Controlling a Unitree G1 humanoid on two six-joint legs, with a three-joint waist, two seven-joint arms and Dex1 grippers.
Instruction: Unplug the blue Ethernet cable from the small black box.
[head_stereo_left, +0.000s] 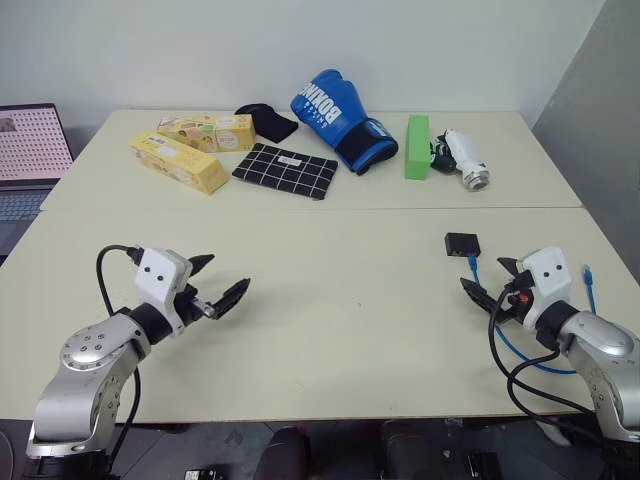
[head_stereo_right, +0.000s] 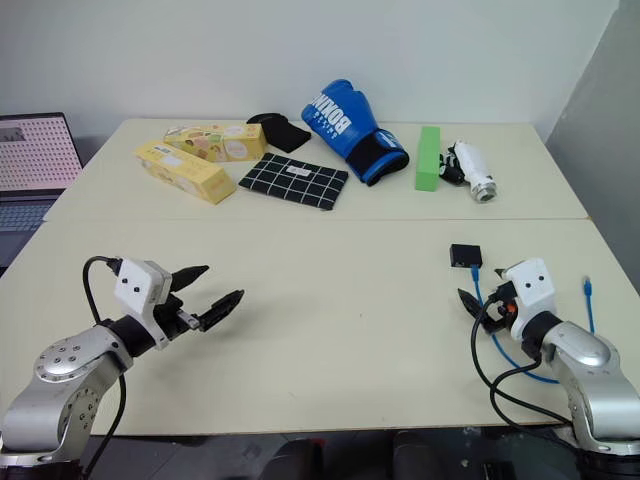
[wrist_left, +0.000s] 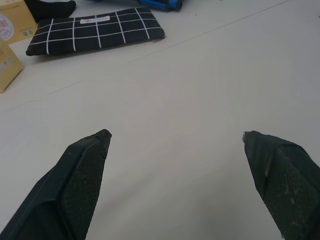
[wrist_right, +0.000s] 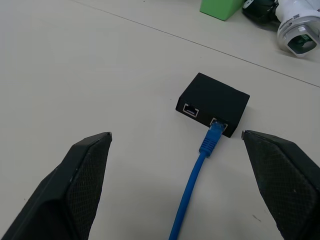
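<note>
The robot's right gripper should next unplug the Ethernet cable from the box by grabbing the Ethernet cable's ribbed plug boot (wrist_right: 208, 145), since the blue cord (wrist_right: 189, 189) trails slack.
The small black box (wrist_right: 212, 102) lies flat on the pale table (head_stereo_left: 330, 300), on the right side, with two ports facing my right gripper. The blue Ethernet cable (wrist_right: 195, 175) is plugged into one of those ports. It runs back under my right gripper (head_stereo_left: 487, 277), loops near the table's front edge and ends in a free plug (head_stereo_right: 588, 288). The right gripper is open, a short way in front of the box, with the cable passing between its fingers untouched. My left gripper (head_stereo_left: 225, 277) hovers open over bare table at the front left, with nothing in it.
Along the far half of the table lie two yellow boxes (head_stereo_left: 180, 160), a black gridded cloth (head_stereo_left: 285, 170), a blue boxing glove (head_stereo_left: 335, 115), a green block (head_stereo_left: 417, 146) and a white camera-like device (head_stereo_left: 465, 158). A laptop (head_stereo_left: 25, 160) stands off the table's left.
</note>
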